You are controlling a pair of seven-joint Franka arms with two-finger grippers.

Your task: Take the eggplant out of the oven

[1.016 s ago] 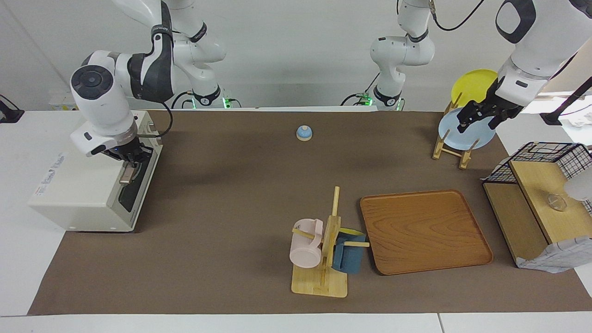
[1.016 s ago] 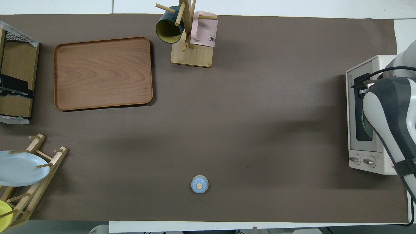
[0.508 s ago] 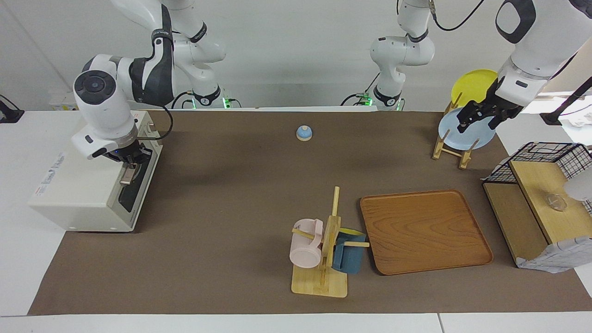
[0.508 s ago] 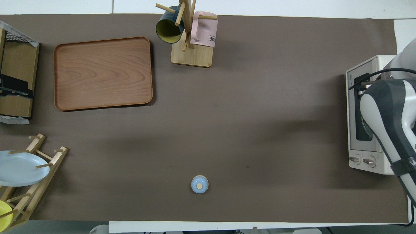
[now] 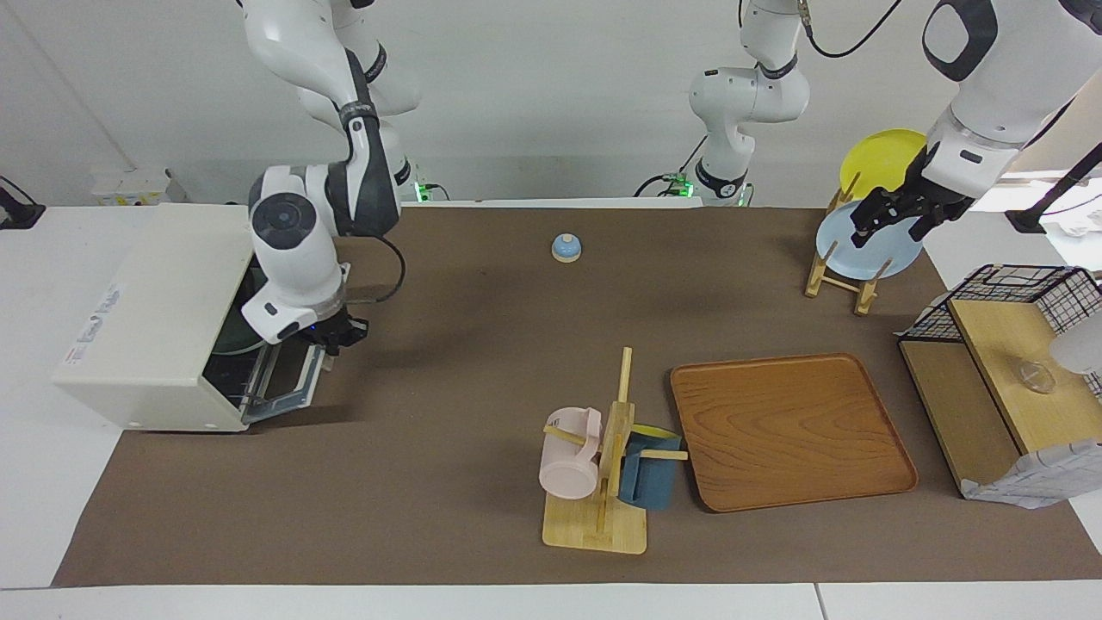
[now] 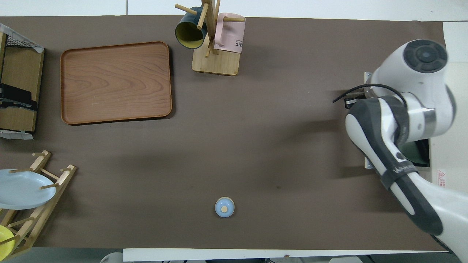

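The robot's right gripper should keep holding the oven door and move about 8 cm away from the oven before letting go, because the door's free edge (image 6: 368, 163) is still above the table, apart from its shadow.
The cream-white oven (image 5: 155, 301) stands at the right arm's end of the table, and part of it shows in the overhead view (image 6: 449, 160). Its door (image 5: 288, 383) hangs open and lies almost flat in front of it. My right gripper (image 5: 337, 334) is low at the door's free edge, shut on the door's handle. Inside the opening I see only a dark round dish (image 5: 231, 340). The eggplant is hidden. My left gripper (image 5: 891, 226) waits open, raised over the shelf unit.
A blue bell (image 5: 566, 248) sits near the robots. A mug tree (image 5: 603, 465) with a pink and a blue mug stands beside a wooden tray (image 5: 788, 430). The plate rack (image 5: 848, 275) and a shelf unit (image 5: 1007, 379) are at the left arm's end.
My right gripper has swung down and away from the oven's front with the handle, and the door has gone from shut to open. The left arm has not moved.
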